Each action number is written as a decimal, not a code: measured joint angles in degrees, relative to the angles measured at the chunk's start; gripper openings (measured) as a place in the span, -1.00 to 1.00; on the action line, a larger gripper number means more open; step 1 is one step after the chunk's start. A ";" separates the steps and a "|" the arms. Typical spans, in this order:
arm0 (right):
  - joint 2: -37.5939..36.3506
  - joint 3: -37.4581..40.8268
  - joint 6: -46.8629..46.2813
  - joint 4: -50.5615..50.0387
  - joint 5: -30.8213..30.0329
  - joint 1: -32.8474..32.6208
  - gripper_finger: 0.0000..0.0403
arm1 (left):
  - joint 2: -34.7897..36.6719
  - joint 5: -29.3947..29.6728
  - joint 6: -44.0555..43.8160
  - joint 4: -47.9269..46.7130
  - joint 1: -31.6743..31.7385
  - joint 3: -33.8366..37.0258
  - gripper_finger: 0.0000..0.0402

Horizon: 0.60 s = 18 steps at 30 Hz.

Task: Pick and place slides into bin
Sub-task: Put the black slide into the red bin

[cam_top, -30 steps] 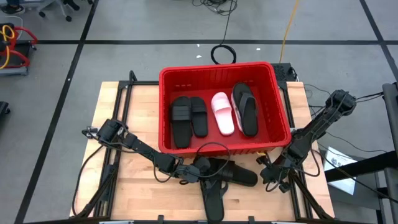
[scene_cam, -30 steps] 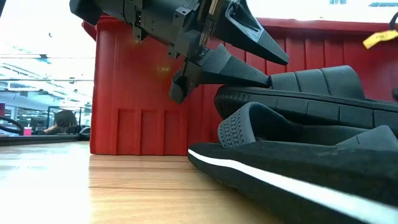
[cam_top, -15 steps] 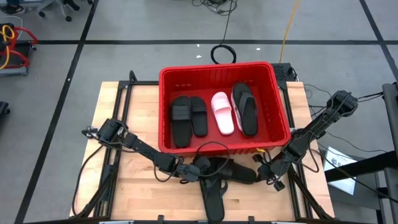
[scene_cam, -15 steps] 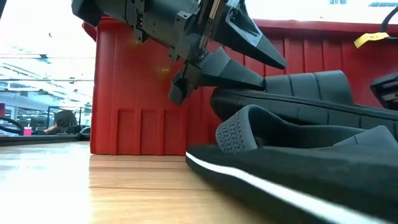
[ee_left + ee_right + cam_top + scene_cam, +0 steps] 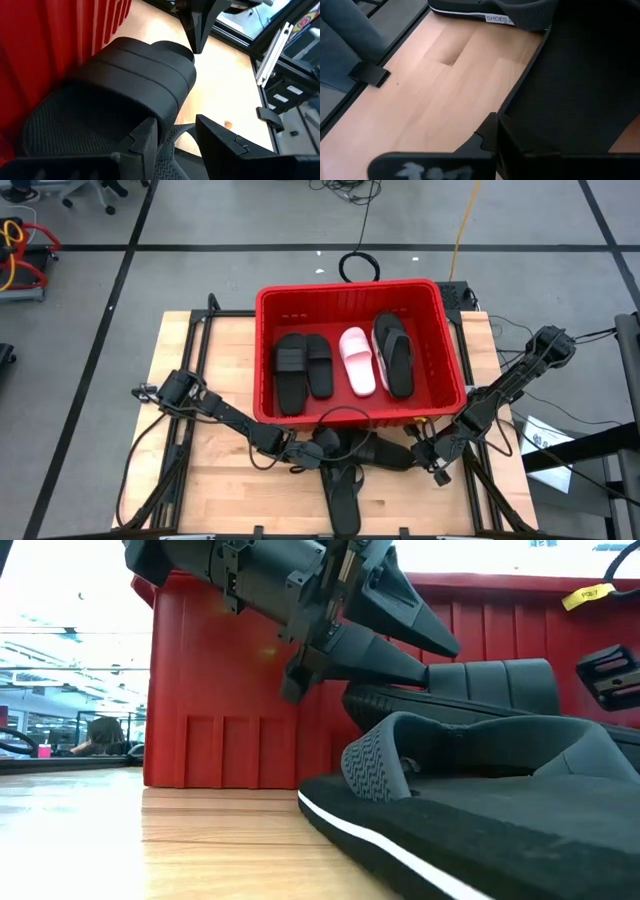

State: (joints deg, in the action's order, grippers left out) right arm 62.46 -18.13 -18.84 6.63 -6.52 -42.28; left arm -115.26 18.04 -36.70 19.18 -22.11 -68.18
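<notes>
My left gripper should next take hold of the black slide by its wide strap's edge [image 5: 161,116], so that I can put the slide into the red bin.
The red bin [image 5: 350,288] stands at the table's far middle and holds two black slides [image 5: 300,370], a pale pink one [image 5: 358,360] and a single black thong sandal [image 5: 393,355]. In front of it a wide-strap black slide [image 5: 375,450] lies on a black flip-flop [image 5: 343,500] that reaches toward the near edge. My left gripper [image 5: 308,458] is open at the slide's left end, its fingers [image 5: 400,630] slanting over the strap [image 5: 135,80]. My right gripper [image 5: 425,455] is shut at the slide's right end [image 5: 580,75]. My left gripper's finger [image 5: 147,132] stands right beside the slide's strap, coming level from the table's left; I cannot tell whether it touches. My right gripper's finger [image 5: 490,132] stands at the sole's edge [image 5: 530,85], coming from the table's right; I cannot tell whether it touches.
The bin's near wall [image 5: 220,690] rises right behind the pile. Bare wood lies to the pile's left [image 5: 150,840] and right [image 5: 435,85]. The table's metal frame [image 5: 275,55] runs along the right edge. The black flip-flop [image 5: 485,12] lies beyond the right gripper.
My right gripper has gone toward the table's left, up to the right end of the wide-strap slide. The slide and flip-flop in the pile have shifted a little toward the left.
</notes>
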 joint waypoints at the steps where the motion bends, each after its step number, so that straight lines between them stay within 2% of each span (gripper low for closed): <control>1: 0.00 0.02 -0.34 0.02 0.18 0.00 -1.00 | 0.00 0.01 0.71 0.02 0.00 0.00 -0.35; 4: 0.00 0.02 -3.29 -0.04 1.99 -0.10 -1.00 | 0.00 -0.02 1.67 -0.02 0.00 0.00 -0.35; 7: 0.00 0.02 -6.64 -1.36 7.78 -0.57 -1.00 | 0.00 -0.14 0.86 -0.09 0.00 0.00 -0.35; 9: 0.00 0.02 -7.56 -3.36 9.60 -1.26 -1.00 | 0.00 -0.15 0.44 -0.16 0.02 0.00 -0.35; 18: 0.02 0.25 -3.29 -9.41 1.65 -0.60 -1.00 | 0.00 -0.13 0.42 -0.17 0.02 0.00 -0.35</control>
State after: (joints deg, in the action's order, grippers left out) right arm 62.48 -17.88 -22.12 -2.78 -4.87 -42.88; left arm -115.26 17.91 -36.29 19.01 -22.09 -68.18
